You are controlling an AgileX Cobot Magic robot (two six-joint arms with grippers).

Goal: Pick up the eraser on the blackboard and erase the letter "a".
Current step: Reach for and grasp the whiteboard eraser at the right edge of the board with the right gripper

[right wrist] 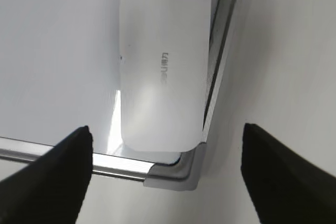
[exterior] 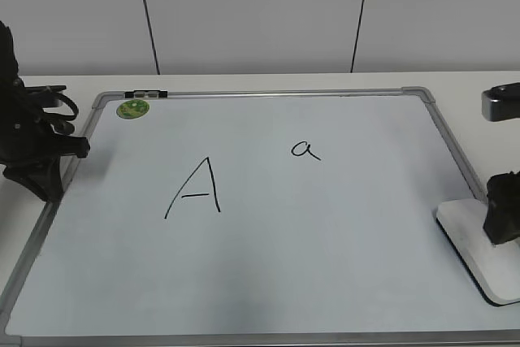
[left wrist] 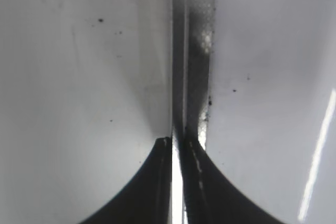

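The eraser's length [exterior: 485, 251] [right wrist: 164, 64] is wider than my open fingers, but its width fits between them, so my right gripper needs to grab the eraser by its long sides next.
The blackboard [exterior: 341, 266] is a white board with a grey frame, lying flat on the table. A small black "a" [exterior: 305, 149] is written right of centre, with a large capital "A" [exterior: 195, 191] to its left. The white eraser [exterior: 473, 243] lies on the board's near right corner. In the right wrist view the eraser [right wrist: 163, 51] shows grey lettering. My right gripper [right wrist: 167, 137] is open above the eraser's near end, one finger on each side; it also shows in the exterior view [exterior: 504, 217]. My left gripper [left wrist: 177, 141] is shut and empty over the board's left frame [left wrist: 198, 51].
A round green sticker [exterior: 132, 108] sits at the board's far left corner. The left arm [exterior: 32, 136] rests by the board's left edge. The grey corner cap [right wrist: 181, 174] lies under the right gripper. White table [exterior: 455, 83] surrounds the board.
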